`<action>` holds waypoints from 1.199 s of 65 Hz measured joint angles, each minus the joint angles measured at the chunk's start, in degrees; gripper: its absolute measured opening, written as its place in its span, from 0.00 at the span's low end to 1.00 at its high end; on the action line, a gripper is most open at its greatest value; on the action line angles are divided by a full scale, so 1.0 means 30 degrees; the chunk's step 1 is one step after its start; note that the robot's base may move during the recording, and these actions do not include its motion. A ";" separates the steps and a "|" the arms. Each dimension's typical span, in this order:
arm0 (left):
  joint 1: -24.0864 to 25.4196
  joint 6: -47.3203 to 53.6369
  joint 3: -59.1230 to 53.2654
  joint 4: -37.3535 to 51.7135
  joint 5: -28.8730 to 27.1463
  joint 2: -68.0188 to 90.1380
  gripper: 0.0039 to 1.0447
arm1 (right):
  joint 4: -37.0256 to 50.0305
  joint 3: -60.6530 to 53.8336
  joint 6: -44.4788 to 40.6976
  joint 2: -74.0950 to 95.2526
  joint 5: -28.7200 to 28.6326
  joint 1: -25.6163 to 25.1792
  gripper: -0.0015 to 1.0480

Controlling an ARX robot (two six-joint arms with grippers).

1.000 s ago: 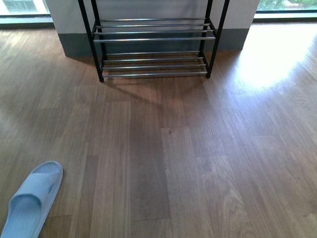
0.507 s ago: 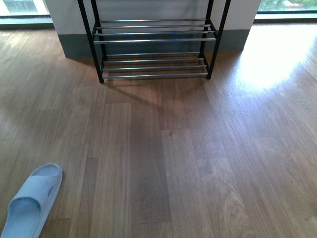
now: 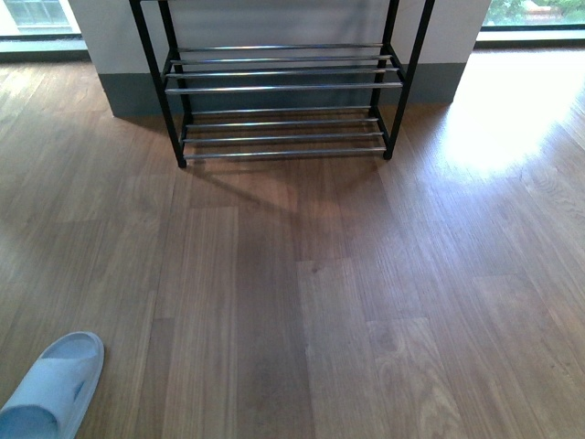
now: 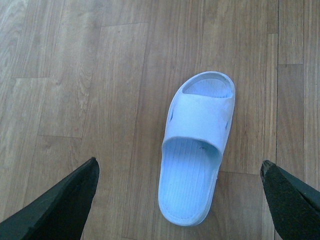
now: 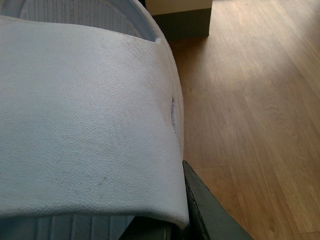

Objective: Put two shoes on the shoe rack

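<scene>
I will next grab the slide with my left gripper by its strap (image 4: pixel 197 120), which arches up with an open edge, while the sole (image 4: pixel 185 185) lies flat on the floor.
The shoe rack (image 3: pixel 283 87), a black frame with chrome bars, stands against the wall at the far centre of the front view. One pale blue slide (image 3: pixel 50 393) lies on the wooden floor at the near left, partly cut off by the frame edge. In the left wrist view this slide (image 4: pixel 197 150) lies sole down, and my left gripper (image 4: pixel 179 200) hovers open above its heel with the fingertips (image 4: pixel 75 200) wide to either side. My right gripper (image 5: pixel 150 230) is shut on a second pale blue slide (image 5: pixel 85 125), whose strap fills that view. One dark finger (image 5: pixel 210 215) shows beside it.
A white wall with a grey base (image 3: pixel 128 87) rises behind the rack, with windows to both sides. A bright sunlit patch (image 3: pixel 494 119) lies on the floor at the far right. Bare wooden floor (image 3: pixel 311 293) stretches between me and the rack.
In the front view the rack now sits lower and a little larger. The slide on the floor now shows lower and more cut off at the bottom left corner. The view has moved forward toward the rack.
</scene>
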 joint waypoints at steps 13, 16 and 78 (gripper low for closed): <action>-0.1807 -0.1246 -0.0022 -0.8000 -0.1734 -0.5763 0.91 | 0.0000 0.0007 0.0000 -0.0007 0.0066 -0.0022 0.02; -0.2178 -0.1399 -0.0160 -1.2167 -0.1333 -0.9544 0.91 | 0.0000 0.0000 0.0000 -0.0007 0.0015 0.0000 0.02; 0.0627 -0.0080 0.1909 -1.1861 0.0940 -0.6091 0.91 | -0.0007 -0.0015 0.0007 -0.0022 0.0000 -0.0022 0.02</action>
